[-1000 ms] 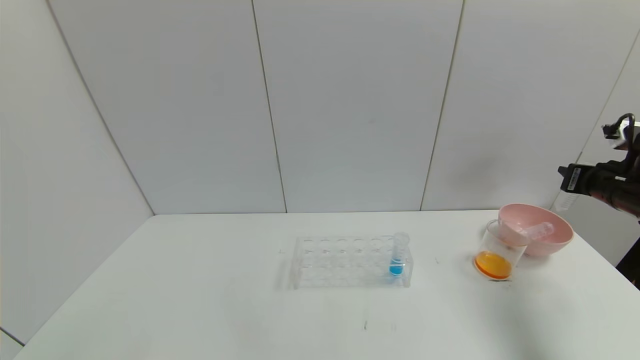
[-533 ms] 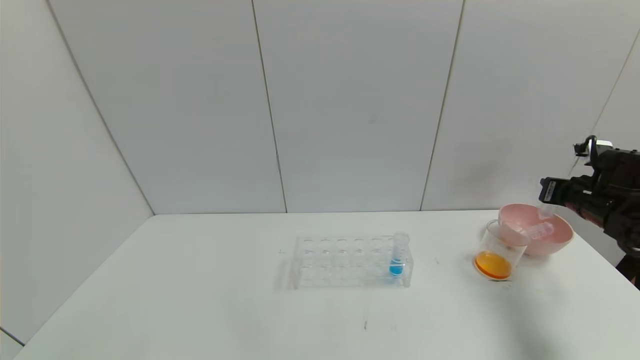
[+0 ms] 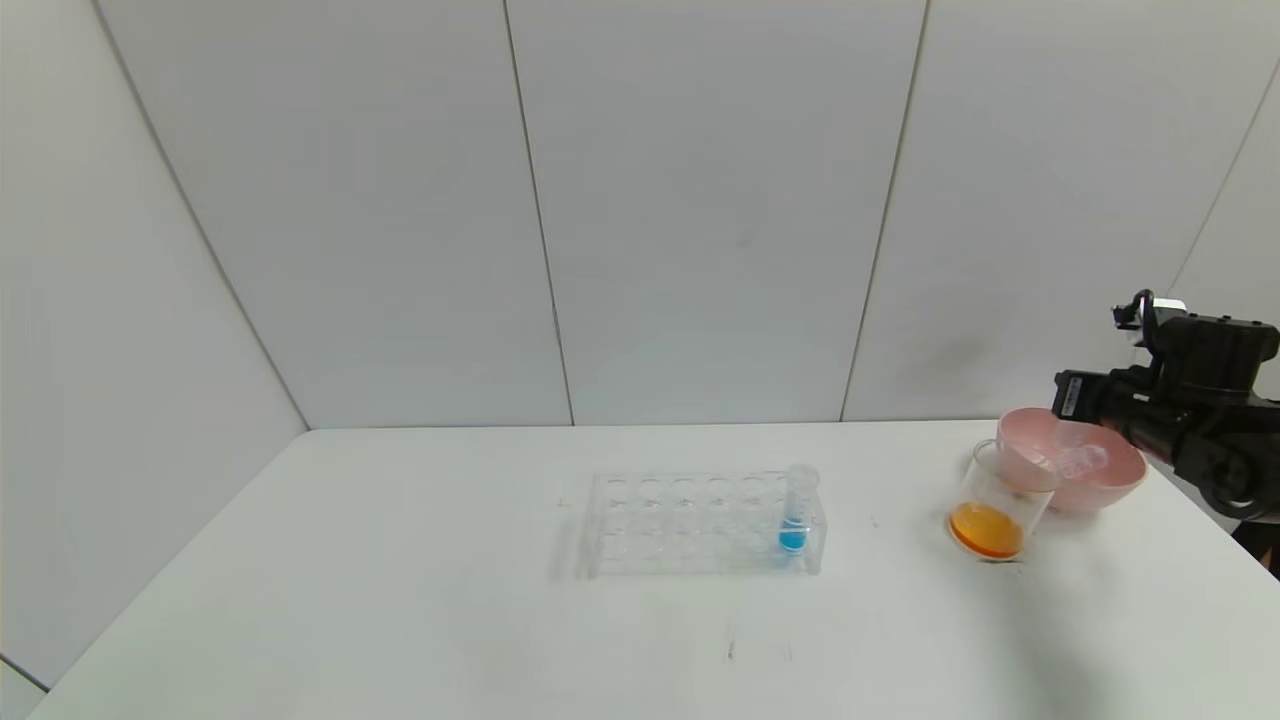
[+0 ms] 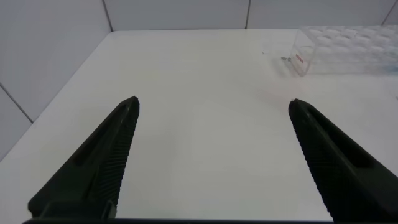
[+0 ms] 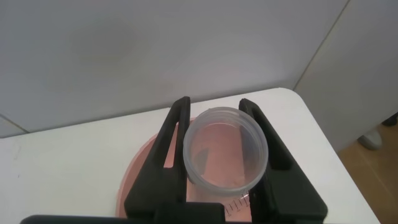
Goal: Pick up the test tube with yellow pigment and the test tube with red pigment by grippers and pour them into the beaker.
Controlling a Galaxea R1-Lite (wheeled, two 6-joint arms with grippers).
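My right gripper opens now to release the tube, since the clear tube's lower end reaches inside the pink bowl (image 3: 1098,485).
My right gripper (image 5: 215,104) is shut on an empty clear test tube (image 5: 224,149), whose open mouth faces the wrist camera. It hangs just over the pink bowl (image 5: 143,180). In the head view the right gripper (image 3: 1078,398) is at the far right, above the bowl's back rim. A second empty tube (image 3: 1075,462) lies inside the bowl. The beaker (image 3: 995,500) stands against the bowl's left side and holds orange liquid. No tube with yellow or red pigment in it shows. My left gripper (image 4: 212,102) is open over bare table, with nothing between its fingers.
A clear rack (image 3: 690,525) stands mid-table with one tube of blue liquid (image 3: 795,510) at its right end; the rack (image 4: 348,46) also shows in the left wrist view. The table's right edge runs close behind the pink bowl (image 3: 1125,480).
My right gripper has come down and to the left with the empty tube, from high at the right edge to just over the pink bowl. Nothing else moved.
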